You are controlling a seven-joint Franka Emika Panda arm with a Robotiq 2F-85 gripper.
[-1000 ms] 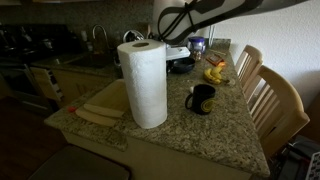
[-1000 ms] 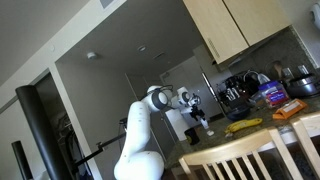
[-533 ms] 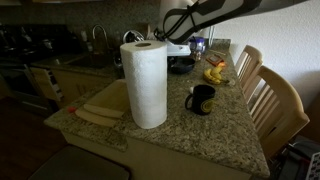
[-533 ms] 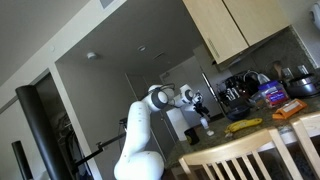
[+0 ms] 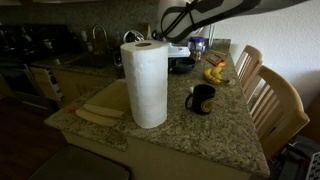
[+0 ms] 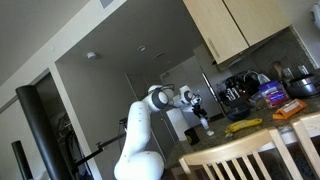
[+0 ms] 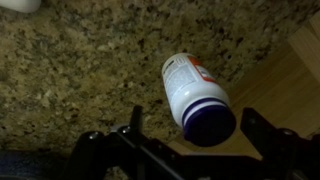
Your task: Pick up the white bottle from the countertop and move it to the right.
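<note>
The dark blue cap (image 7: 209, 122) is between my fingers, which reach past it on either side in the wrist view, so my gripper should close on it.
The white bottle (image 7: 185, 80), with a printed label and a dark blue cap, stands on the speckled granite countertop (image 7: 80, 60) in the wrist view, seen from above. My gripper (image 7: 195, 125) is open, with one black finger on each side of the cap and a gap on both sides. In both exterior views the gripper (image 5: 168, 22) (image 6: 197, 103) hangs over the far part of the countertop (image 5: 200, 130). In the first of these the bottle is hidden behind the paper towel roll, and in the second it shows just under the gripper.
A tall white paper towel roll (image 5: 145, 82) stands mid-counter with a black mug (image 5: 201, 98) beside it. Bananas (image 5: 215, 72), a black bowl (image 5: 181, 65) and a blue-topped jar (image 5: 197, 45) sit further back. A wooden board (image 5: 100, 105) (image 7: 290, 90) lies near the bottle. Wooden chairs (image 5: 270, 100) line the counter edge.
The arm has shifted only slightly over the counter. Nothing has been taken hold of or let go.
</note>
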